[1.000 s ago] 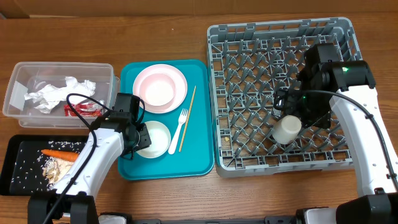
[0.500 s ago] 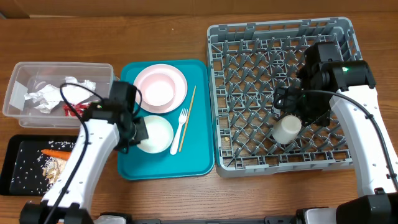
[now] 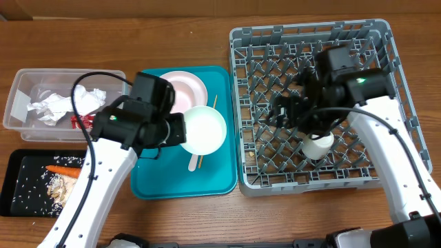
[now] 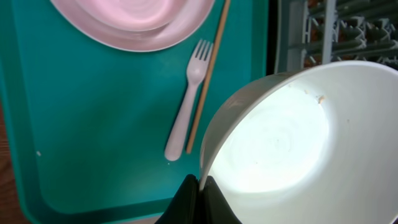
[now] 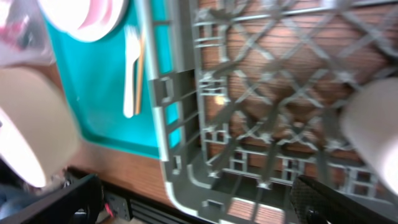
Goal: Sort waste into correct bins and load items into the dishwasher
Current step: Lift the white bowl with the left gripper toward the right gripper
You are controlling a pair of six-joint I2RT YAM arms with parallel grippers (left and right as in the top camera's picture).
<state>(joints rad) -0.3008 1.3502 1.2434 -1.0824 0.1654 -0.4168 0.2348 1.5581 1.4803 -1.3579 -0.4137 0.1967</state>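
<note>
The white bowl needs to go into the dish rack. My right gripper should next grab the white bowl [image 4: 292, 137] by its free rack-side rim [image 4: 382, 65], opposite my left gripper.
My left gripper [image 4: 199, 186] is shut on the rim of a white bowl [image 4: 292, 137] and holds it tilted above the teal tray's right side [image 3: 202, 129]. The pale pink plate [image 3: 180, 88], white fork [image 4: 186, 106] and a wooden chopstick [image 4: 209, 74] lie on the teal tray [image 4: 74, 124]. My right gripper [image 3: 284, 114] is open and empty over the left middle of the grey dish rack [image 3: 310, 41]. A small white cup [image 3: 318, 146] lies in the rack, to the gripper's right. The right wrist view is blurred; it shows the rack's corner [image 5: 186, 124].
A clear tub [image 3: 21, 86] at the far left holds crumpled napkins [image 3: 52, 107] and a red wrapper [image 3: 81, 121]. A black tray [image 3: 21, 196] at the front left holds a carrot [image 3: 63, 169], beige scraps [image 3: 66, 186] and rice grains.
My left gripper has lifted the white bowl off the teal tray and carried it right, towards the rack. My right gripper has moved left, away from the cup.
</note>
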